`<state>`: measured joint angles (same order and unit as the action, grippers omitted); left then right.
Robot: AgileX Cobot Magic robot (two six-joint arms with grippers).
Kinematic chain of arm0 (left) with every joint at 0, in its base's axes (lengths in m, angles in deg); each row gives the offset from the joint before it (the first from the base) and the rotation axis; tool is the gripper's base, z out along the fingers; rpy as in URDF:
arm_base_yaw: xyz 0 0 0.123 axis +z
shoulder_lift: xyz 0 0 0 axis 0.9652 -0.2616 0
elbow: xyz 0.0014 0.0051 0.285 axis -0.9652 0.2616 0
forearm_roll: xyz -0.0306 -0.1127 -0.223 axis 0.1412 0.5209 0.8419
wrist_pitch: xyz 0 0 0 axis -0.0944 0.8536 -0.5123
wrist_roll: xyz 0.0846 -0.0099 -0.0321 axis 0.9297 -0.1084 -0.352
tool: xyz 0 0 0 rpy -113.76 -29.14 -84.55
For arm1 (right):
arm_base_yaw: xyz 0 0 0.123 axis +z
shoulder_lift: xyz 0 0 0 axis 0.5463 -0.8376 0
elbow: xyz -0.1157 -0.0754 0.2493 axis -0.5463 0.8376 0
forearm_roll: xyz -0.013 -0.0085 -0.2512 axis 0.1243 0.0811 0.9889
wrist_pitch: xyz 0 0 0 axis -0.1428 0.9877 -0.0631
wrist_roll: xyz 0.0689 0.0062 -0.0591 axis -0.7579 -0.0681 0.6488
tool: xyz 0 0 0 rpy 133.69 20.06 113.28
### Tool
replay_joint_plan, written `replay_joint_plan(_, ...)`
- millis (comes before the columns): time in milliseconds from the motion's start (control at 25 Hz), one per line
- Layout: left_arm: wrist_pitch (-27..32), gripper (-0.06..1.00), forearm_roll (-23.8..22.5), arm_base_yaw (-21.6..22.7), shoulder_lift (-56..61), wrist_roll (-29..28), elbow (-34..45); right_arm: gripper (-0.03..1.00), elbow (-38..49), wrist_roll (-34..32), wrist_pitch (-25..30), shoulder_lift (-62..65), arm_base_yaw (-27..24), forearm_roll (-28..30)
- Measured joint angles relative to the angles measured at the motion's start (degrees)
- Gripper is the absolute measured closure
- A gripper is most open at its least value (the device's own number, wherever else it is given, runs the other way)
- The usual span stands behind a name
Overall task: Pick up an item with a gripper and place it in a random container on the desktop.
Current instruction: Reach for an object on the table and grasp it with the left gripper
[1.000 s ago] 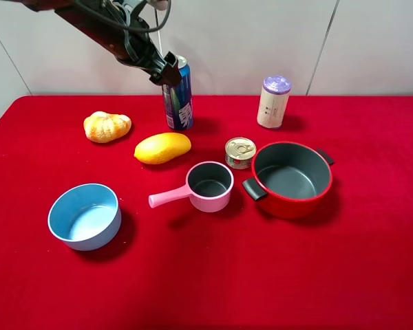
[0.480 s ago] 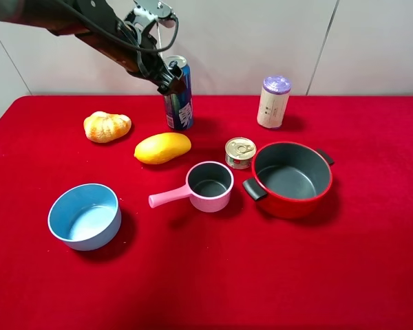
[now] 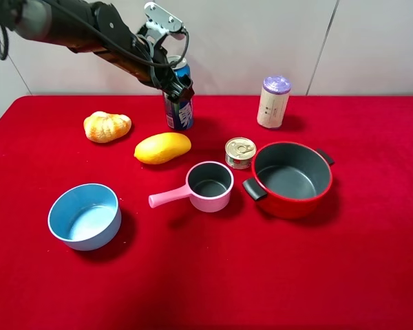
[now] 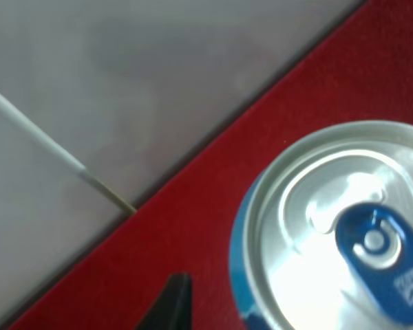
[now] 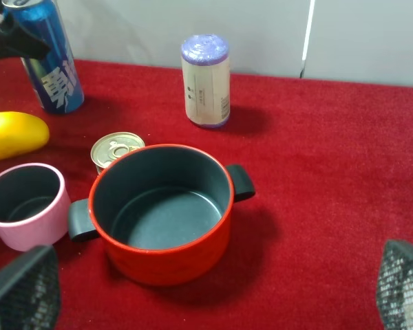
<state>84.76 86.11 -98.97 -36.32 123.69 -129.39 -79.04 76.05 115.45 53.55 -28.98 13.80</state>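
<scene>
The blue can needs to go in the pink saucepan (image 3: 210, 185), so my left gripper will next grab the can by its upper body (image 3: 179, 95).
The tall blue can (image 3: 181, 110) stands upright at the back of the red desktop (image 3: 213, 275), near the wall. My left gripper (image 3: 177, 86) is open and straddles the can's upper part. The left wrist view looks down on the can's silver top (image 4: 344, 227), with one black fingertip (image 4: 173, 302) beside it. The pink saucepan (image 3: 210, 185) sits in the middle, its handle pointing left, and it is empty. The right wrist view shows the can (image 5: 51, 65) and the saucepan (image 5: 24, 206). My right gripper (image 5: 210, 295) is open, empty and out of the exterior high view.
A red two-handled pot (image 3: 291, 179) stands right of the saucepan, with a short tin (image 3: 240, 152) between them. A cream cylinder with a purple cap (image 3: 274, 101) stands at the back right. A mango (image 3: 162, 148), a bread roll (image 3: 107, 126) and a light blue bowl (image 3: 84, 216) lie on the left.
My left gripper has come down from the can's top edge to around its upper part, and the arm has swung lower. The can stays in place.
</scene>
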Motion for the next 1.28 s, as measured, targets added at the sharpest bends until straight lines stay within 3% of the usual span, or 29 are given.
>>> replay_joint_plan(920, -4.11, -0.04, 0.00, -1.37, -3.95, 0.07, -0.78, 0.27, 0.00, 0.00, 0.00, 0.00, 0.00, 0.00)
replay_joint_plan(1080, -4.11, 0.04, 0.00, -1.37, -3.95, 0.07, -0.78, 0.27, 0.00, 0.00, 0.00, 0.00, 0.00, 0.00)
replay_joint_plan(1280, -4.34, 0.27, 0.07, -1.37, -3.95, 0.07, -1.04, 0.27, 0.00, 0.00, 0.00, 0.00, 0.00, 0.00)
